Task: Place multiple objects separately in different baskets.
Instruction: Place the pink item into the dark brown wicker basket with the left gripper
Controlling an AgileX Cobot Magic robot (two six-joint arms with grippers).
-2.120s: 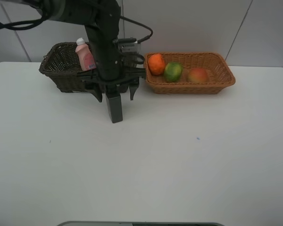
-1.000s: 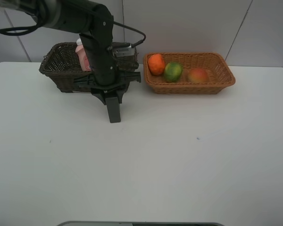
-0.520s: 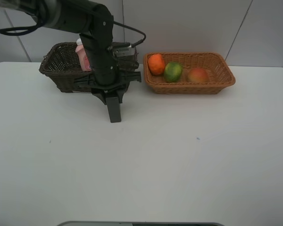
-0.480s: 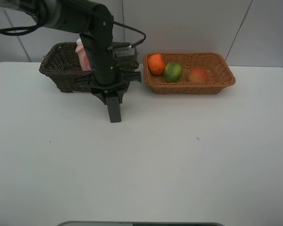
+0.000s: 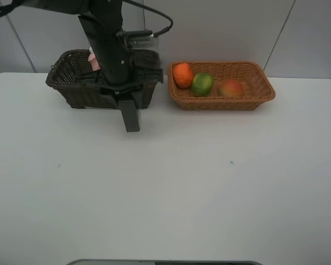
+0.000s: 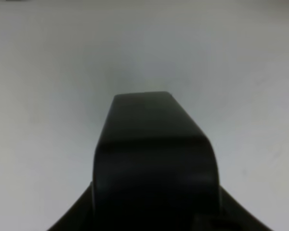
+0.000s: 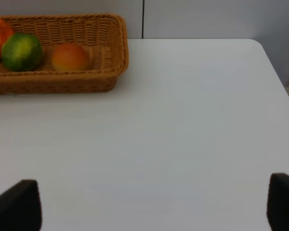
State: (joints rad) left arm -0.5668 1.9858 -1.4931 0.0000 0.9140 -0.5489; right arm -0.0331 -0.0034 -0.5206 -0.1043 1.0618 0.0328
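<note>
My left gripper should move the bottle about 11 cm across, over the dark-brown basket [image 5: 66,83], before releasing it, since the bottle hangs with its lower end [image 5: 132,128] over the table.
My left gripper [image 5: 130,98] is shut on the dark green rectangular bottle [image 5: 131,117], which hangs upright just above the table in front of the dark-brown basket [image 5: 66,83]. That same bottle [image 6: 154,154] fills the left wrist view. A bit of the pink bottle [image 5: 92,59] shows in the dark basket behind the arm. The light tan basket [image 5: 254,99] holds the orange [image 5: 182,74], the green fruit [image 5: 202,84] and the peach [image 5: 231,88]. In the right wrist view my right gripper [image 7: 149,204] stands open over bare table, away from the tan basket [image 7: 115,53].
The left arm's black column [image 5: 107,38] rises over the dark basket's front right corner and hides part of it. White table stretches in front of both baskets. A wall stands close behind them.
Over the last second the left gripper has closed on the dark green bottle and risen with the bottle, moving slightly back toward the dark basket.
</note>
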